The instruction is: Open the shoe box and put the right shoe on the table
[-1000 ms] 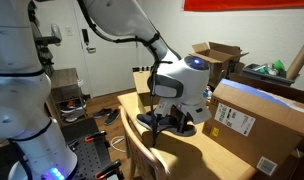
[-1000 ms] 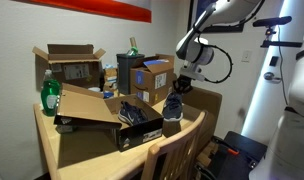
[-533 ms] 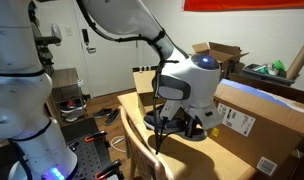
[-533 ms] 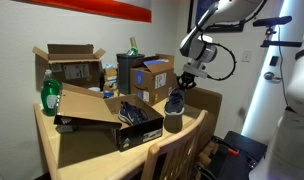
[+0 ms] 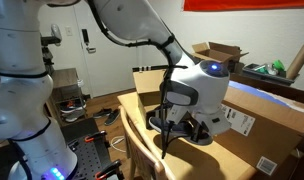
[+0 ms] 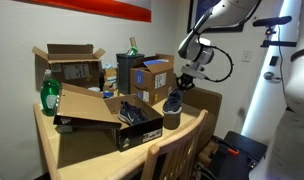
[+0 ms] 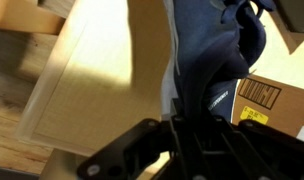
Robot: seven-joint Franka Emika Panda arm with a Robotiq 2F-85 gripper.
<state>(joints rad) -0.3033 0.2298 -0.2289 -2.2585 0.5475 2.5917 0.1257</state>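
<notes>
The blue shoe hangs above the table and would fall if I opened now. From here, my gripper should lower it about 11 cm and move it about 4 cm outward, and keep holding it until it is on the tabletop.
The black shoe box [image 6: 85, 110] lies on the table [image 6: 92, 152] with its lid flipped back, and one dark shoe [image 6: 134, 115] sits inside it. My gripper [image 6: 181, 88] is shut on the other shoe [image 6: 173, 108], a dark blue one, near the table's edge beside the box. That shoe's sole is still well above the tabletop. In the wrist view the blue shoe [image 7: 207, 50] hangs from my gripper [image 7: 190, 135] over the tan table [image 7: 92, 70]. In an exterior view my gripper [image 5: 182, 125] is over the table [image 5: 197, 158], with the shoe mostly hidden under it.
A big brown carton with a white label [image 5: 262, 120] lies close beside the gripper. Smaller brown cartons [image 6: 152, 75] and a green bottle [image 6: 50, 95] stand behind the shoe box. A wooden chair back [image 6: 177, 150] rises at the table's edge.
The arm has shifted a little along the table's edge with the blue shoe still gripped. The shoe box and the shoe inside it have not moved.
</notes>
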